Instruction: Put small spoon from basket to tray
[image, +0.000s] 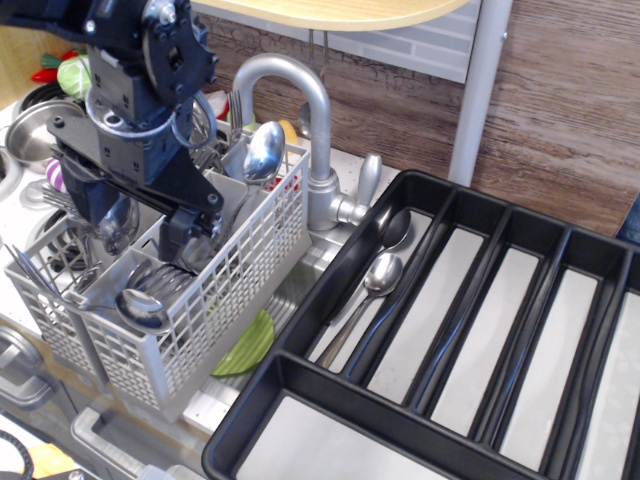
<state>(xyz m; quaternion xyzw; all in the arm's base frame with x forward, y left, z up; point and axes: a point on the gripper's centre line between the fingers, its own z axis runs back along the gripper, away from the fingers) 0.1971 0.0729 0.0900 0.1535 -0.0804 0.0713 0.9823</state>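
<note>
I need to carry the small spoon from the basket over to the black tray, so my gripper should grab the spoon's bowl next.
The light grey basket (235, 290) stands at the left beside the sink. It holds several steel pieces: a big-bowled spoon (263, 150) upright at the back and spoon bowls (142, 305) lying in the front compartment. I cannot tell which of them is the small spoon. My black gripper (148, 230) reaches down into the basket's middle compartments. Its two fingers (188, 235) stand wide apart with nothing visibly held between them. The large black tray (300, 375) lies at the right. Two spoons (383, 272) lie in its leftmost long compartment.
A steel tap (305, 110) arches right behind the basket. A green plate (250, 345) lies between basket and tray. Steel pots (40, 125) and toy vegetables sit at the far left. A white post (480, 90) rises behind the tray.
</note>
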